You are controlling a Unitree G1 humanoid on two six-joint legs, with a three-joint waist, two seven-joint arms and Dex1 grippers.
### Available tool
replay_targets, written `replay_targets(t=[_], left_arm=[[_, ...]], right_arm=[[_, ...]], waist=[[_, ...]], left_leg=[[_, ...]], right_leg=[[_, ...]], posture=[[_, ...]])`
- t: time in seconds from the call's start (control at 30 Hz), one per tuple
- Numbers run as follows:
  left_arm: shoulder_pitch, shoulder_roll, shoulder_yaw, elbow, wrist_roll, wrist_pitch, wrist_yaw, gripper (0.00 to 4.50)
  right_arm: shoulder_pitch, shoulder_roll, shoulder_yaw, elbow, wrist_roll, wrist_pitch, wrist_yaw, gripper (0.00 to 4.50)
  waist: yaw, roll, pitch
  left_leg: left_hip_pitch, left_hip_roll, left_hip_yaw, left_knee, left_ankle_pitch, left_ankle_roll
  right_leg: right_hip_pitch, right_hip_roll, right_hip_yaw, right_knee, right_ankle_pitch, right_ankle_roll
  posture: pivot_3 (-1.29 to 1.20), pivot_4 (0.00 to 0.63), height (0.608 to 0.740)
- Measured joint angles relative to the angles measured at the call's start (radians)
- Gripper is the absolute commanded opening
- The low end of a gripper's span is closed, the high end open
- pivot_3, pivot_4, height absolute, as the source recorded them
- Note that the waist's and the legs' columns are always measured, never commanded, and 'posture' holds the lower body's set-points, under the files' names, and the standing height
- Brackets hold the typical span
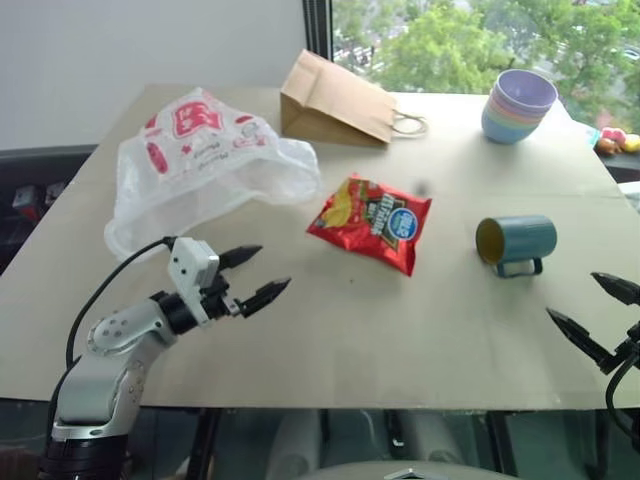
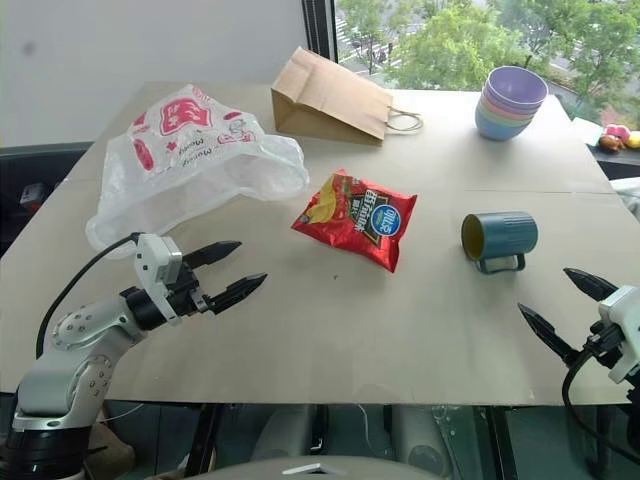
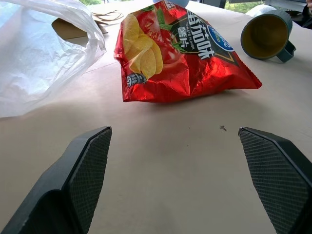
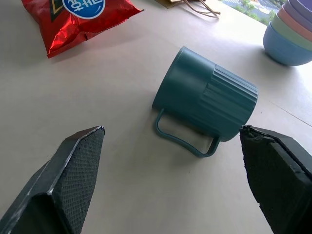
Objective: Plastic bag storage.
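Observation:
The left gripper grabs the plastic bag (image 1: 205, 160) by the edge of its opening (image 1: 238, 156) next, as it lies slack with its opening raised off the table.
The plastic bag (image 1: 205, 160), crinkly translucent white film with red print, lies crumpled on the left part of the table; its edge also shows in the left wrist view (image 3: 39, 58). My left gripper (image 1: 252, 276) hovers open over the table's near left, just in front of the bag and apart from it, pointing toward the middle. My right gripper (image 1: 598, 315) stands open at the near right edge, holding nothing; its fingers (image 4: 73, 175) frame the mug.
A red snack packet (image 1: 371, 221) lies mid-table. A teal mug (image 1: 515, 243) rests on its side to the right. A brown paper bag (image 1: 335, 100) lies at the back, stacked pastel bowls (image 1: 518, 104) at the back right. The cardboard-covered table (image 1: 400, 340) ends near both grippers.

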Motion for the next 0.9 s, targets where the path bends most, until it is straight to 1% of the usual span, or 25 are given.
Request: replay_targets(t=[0.07, 0.1, 0.13, 0.17, 0.27, 0.37, 0.47, 0.57, 0.67, 0.77, 0.83, 0.9], left_arm=[[-0.002, 0.000, 0.000, 0.001, 0.001, 0.000, 0.005, 4.38], [-0.019, -0.009, 0.002, 0.008, 0.008, 0.002, 0.035, 4.38], [-0.045, -0.021, 0.008, 0.018, 0.023, 0.003, 0.071, 4.38], [-0.090, -0.038, 0.011, 0.023, 0.045, 0.002, 0.127, 4.38], [-0.167, -0.067, 0.014, 0.026, 0.103, -0.006, 0.243, 4.38], [-0.221, -0.066, 0.006, 0.057, 0.190, 0.003, 0.336, 4.38], [-0.279, -0.034, -0.015, 0.115, 0.292, 0.007, 0.403, 4.38], [-0.331, 0.034, -0.032, 0.187, 0.396, -0.003, 0.436, 4.38], [-0.382, 0.050, -0.060, 0.259, 0.470, -0.024, 0.462, 4.38], [-0.438, 0.056, -0.114, 0.336, 0.537, -0.047, 0.472, 4.38], [-0.542, 0.050, -0.175, 0.472, 0.598, -0.071, 0.497, 4.38], [-0.635, 0.044, -0.211, 0.605, 0.643, -0.115, 0.523, 4.38]], right_arm=[[0.007, 0.004, 0.001, -0.008, -0.005, 0.001, -0.008, 4.50], [0.012, 0.023, 0.011, -0.058, -0.025, 0.015, -0.047, 4.50], [0.012, 0.033, 0.045, -0.116, -0.035, 0.031, -0.072, 4.50], [0.002, 0.033, 0.105, -0.203, -0.038, 0.067, -0.100, 4.50], [-0.054, 0.020, 0.213, -0.338, -0.028, 0.136, -0.134, 4.50], [-0.142, 0.006, 0.300, -0.391, -0.009, 0.175, -0.146, 4.50], [-0.212, -0.004, 0.361, -0.394, 0.015, 0.186, -0.125, 4.50], [-0.243, -0.004, 0.376, -0.392, 0.043, 0.185, -0.106, 4.50], [-0.238, 0.000, 0.372, -0.384, 0.055, 0.170, -0.090, 4.50], [-0.221, 0.011, 0.364, -0.382, 0.063, 0.149, -0.086, 4.50], [-0.199, 0.029, 0.356, -0.370, 0.062, 0.125, -0.086, 4.50], [-0.195, 0.048, 0.356, -0.365, 0.061, 0.109, -0.089, 4.50]], waist=[[0.001, 0.000, 0.000], [0.003, 0.000, 0.000], [0.003, 0.000, 0.000], [0.004, 0.000, 0.000], [0.003, 0.000, 0.000], [0.003, -0.002, 0.001], [0.005, -0.003, 0.001], [0.006, -0.004, 0.002], [0.009, -0.004, 0.002], [0.007, -0.005, 0.002], [0.012, -0.006, 0.002], [0.012, -0.006, 0.002]], left_leg=[[0.000, 0.000, 0.000, 0.000, 0.000, 0.000], [0.000, 0.000, 0.000, 0.000, 0.000, 0.000], [0.000, 0.001, -0.001, 0.000, 0.000, 0.000], [0.000, 0.001, -0.002, 0.000, 0.000, 0.000], [0.000, 0.000, -0.001, 0.000, 0.000, 0.000], [-0.001, 0.000, -0.001, 0.000, 0.000, 0.000], [-0.002, -0.001, -0.001, 0.000, 0.000, 0.000], [-0.002, -0.001, -0.002, 0.000, 0.000, 0.000], [-0.002, -0.001, -0.002, 0.000, 0.000, 0.000], [-0.002, -0.001, -0.002, 0.000, 0.000, 0.000], [-0.002, -0.001, -0.003, 0.000, 0.000, 0.000], [-0.002, -0.001, -0.003, 0.001, 0.000, 0.000]], right_leg=[[0.000, 0.000, 0.000, 0.000, 0.000, 0.000], [0.000, 0.000, 0.000, 0.000, 0.000, 0.000], [0.000, 0.001, -0.001, 0.000, 0.000, 0.000], [0.000, 0.001, -0.001, 0.001, 0.000, 0.000], [0.000, 0.000, -0.001, 0.001, 0.000, 0.000], [0.000, 0.001, -0.001, 0.000, 0.000, 0.000], [0.000, 0.001, -0.001, 0.000, 0.000, 0.000], [0.000, 0.000, -0.002, 0.000, 0.000, 0.000], [0.000, 0.000, -0.002, 0.000, 0.000, 0.000], [0.000, 0.000, -0.002, 0.000, 0.000, 0.000], [0.001, 0.001, -0.004, 0.000, 0.000, 0.000], [0.001, 0.001, -0.003, 0.001, 0.000, 0.000]], posture=[[0.00, 0.150, 0.740], [0.00, 0.150, 0.740], [0.00, 0.150, 0.740], [0.00, 0.150, 0.740], [0.00, 0.150, 0.740], [0.00, 0.150, 0.740], [0.00, 0.150, 0.740], [0.00, 0.150, 0.740], [0.00, 0.150, 0.740], [0.00, 0.150, 0.740], [0.00, 0.150, 0.740], [0.00, 0.150, 0.740]])
